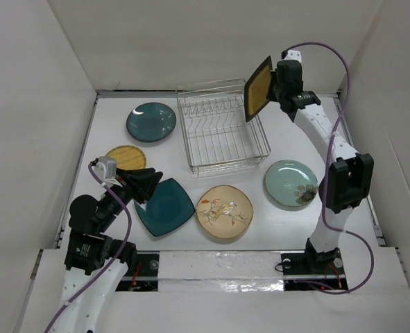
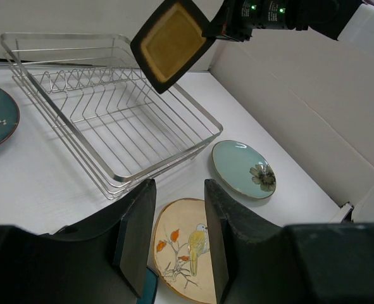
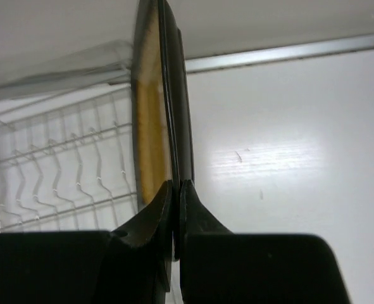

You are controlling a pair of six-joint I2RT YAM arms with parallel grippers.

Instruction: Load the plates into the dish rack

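Note:
My right gripper should first line the plate up with the wires by moving about 6 cm to the left and about 4 cm down: its lower corner is above and beside them, so if I opened now, it would drop on the rack's end.
My right gripper [image 1: 272, 88] is shut on the rim of the black-rimmed amber square plate [image 1: 259, 88]. It holds the plate on edge in the air above the right end of the wire dish rack [image 1: 225, 165], which holds no plates. The right wrist view shows the plate [image 3: 150, 114] edge-on, pinched at the gripper [image 3: 176, 190]. My left gripper [image 1: 148, 184] hangs open over the near-left table, above the dark teal rounded-square plate [image 1: 166, 207]. Between its fingers [image 2: 136, 240] shows the beige bird plate [image 2: 183, 253], lying flat below.
Flat on the table lie the dark teal round plate [image 1: 151, 122], the yellow woven plate [image 1: 126, 157], the bird plate [image 1: 224, 211] and the pale green plate [image 1: 291, 183]. White walls close in the table on the left, back and right.

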